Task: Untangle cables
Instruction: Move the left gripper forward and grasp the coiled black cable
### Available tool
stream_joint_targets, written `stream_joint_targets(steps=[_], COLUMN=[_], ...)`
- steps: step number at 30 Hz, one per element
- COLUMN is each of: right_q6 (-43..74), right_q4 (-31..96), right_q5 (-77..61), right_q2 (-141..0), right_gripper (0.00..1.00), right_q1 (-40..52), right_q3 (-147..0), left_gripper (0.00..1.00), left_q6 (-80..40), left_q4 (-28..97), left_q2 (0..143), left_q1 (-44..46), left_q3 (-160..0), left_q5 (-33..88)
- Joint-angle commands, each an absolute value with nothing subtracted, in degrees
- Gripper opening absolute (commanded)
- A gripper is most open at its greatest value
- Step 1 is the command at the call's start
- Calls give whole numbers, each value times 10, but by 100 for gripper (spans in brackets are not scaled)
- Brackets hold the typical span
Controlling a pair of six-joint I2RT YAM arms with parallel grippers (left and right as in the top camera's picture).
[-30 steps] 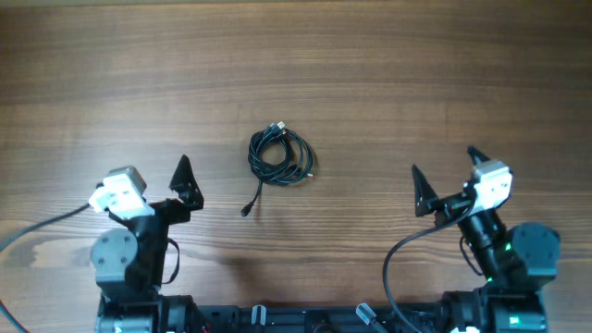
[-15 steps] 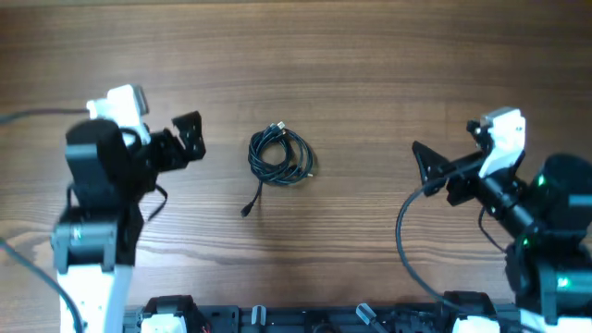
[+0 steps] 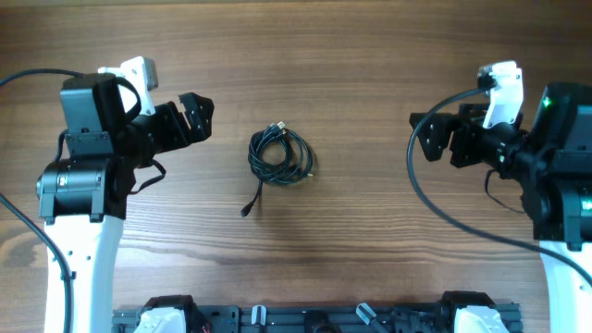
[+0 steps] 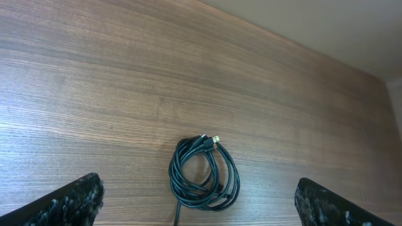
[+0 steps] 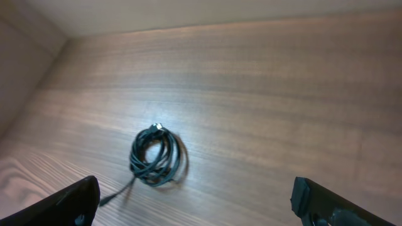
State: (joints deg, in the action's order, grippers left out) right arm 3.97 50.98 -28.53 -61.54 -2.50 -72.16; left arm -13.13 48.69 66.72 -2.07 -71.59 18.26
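Observation:
Next, the left gripper grips the coil by its side nearest that gripper, so the opposite loops stay free for my right gripper to untangle.
The cables [image 3: 282,157] lie as one small black coil on the wooden table, a loose tail ending in a plug [image 3: 246,211] toward the front. My left gripper [image 3: 196,118] hovers left of the coil, open and empty. Far off to the right of the coil, my right gripper [image 3: 421,137] is also open with nothing in it. In the left wrist view the cables [image 4: 198,202] lie straight ahead between the wide-spread fingers [image 4: 75,201] of the left gripper [image 4: 198,184]. From the right wrist the cables [image 5: 157,179] show ahead and to the left of the right gripper [image 5: 196,188].
Thick black arm cables hang at the left [image 3: 28,79] and right [image 3: 435,199]. The arms' mounting rail [image 3: 314,319] runs along the front edge. A pale wall [image 4: 314,19] bounds the table's far side.
Both arms have lifted off their rest pose and swung away from the front edge. The left gripper now points at the coil from closer. The cables have not moved.

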Motion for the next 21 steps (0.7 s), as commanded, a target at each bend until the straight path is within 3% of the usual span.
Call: stream_joint_targets(steps=[1, 5, 10, 21], right_q6=[126, 122, 122, 121], right_q4=[513, 518, 531, 552], right_q5=[-302, -301, -301, -301], right_q2=[-627, -638, -660, -709], right_gripper=[100, 100, 100, 100], right_q1=[-22, -22, -22, -22], right_q3=[-735, -735, -735, -735], left_gripper=[100, 100, 74, 65], left_q6=[-126, -131, -211, -385], left_q4=[488, 507, 528, 516], left_q2=[672, 690, 751, 933], left_q1=[-25, -23, -16, 100], left_q3=[-727, -726, -722, -722], left_q5=[201, 227, 223, 59])
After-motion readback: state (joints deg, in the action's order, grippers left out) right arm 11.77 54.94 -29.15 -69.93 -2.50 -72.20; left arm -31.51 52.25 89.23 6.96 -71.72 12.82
